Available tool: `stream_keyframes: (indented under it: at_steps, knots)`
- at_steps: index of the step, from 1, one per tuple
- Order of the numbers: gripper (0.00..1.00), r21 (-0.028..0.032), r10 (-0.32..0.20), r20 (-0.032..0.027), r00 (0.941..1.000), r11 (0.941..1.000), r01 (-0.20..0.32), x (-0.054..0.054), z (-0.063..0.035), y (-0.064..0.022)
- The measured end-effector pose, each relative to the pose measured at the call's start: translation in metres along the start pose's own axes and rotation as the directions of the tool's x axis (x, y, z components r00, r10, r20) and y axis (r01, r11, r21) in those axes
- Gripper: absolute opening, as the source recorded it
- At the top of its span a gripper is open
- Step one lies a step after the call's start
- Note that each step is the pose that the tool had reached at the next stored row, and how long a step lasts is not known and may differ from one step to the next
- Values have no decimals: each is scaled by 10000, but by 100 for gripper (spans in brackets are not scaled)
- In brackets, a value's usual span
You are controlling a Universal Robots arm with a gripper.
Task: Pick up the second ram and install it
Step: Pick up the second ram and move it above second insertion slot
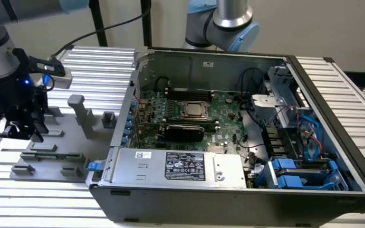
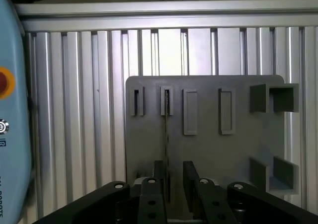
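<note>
I will next pinch the middle of the ram's top edge to install the second ram, because both its sides are open there, while holder slots wrap both its ends.
The second ram is a thin green stick standing on edge in a slot of the grey holder plate. In the wrist view it runs from a far slot down into the gap between my fingers. My gripper is open right above it, with the stick close to one finger and apart from the other. In the exterior view my gripper hangs over the holder plate at the exterior view's left, just above the ram. Nothing is held.
The open computer case lies at the exterior view's right of the holder, with the green motherboard inside. Grey holder posts stand between my gripper and the case wall. A teach pendant's edge is beside the ribbed table.
</note>
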State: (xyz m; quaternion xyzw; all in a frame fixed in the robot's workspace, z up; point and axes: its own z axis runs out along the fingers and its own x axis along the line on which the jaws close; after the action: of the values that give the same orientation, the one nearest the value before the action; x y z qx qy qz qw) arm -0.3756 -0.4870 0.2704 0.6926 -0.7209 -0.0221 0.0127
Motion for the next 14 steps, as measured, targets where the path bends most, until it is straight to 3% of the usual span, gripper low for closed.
stream_keyframes:
  at_steps: [14]
  knots:
    - [30, 9, 0, 1, 10000, 10000, 0, 3, 255, -16]
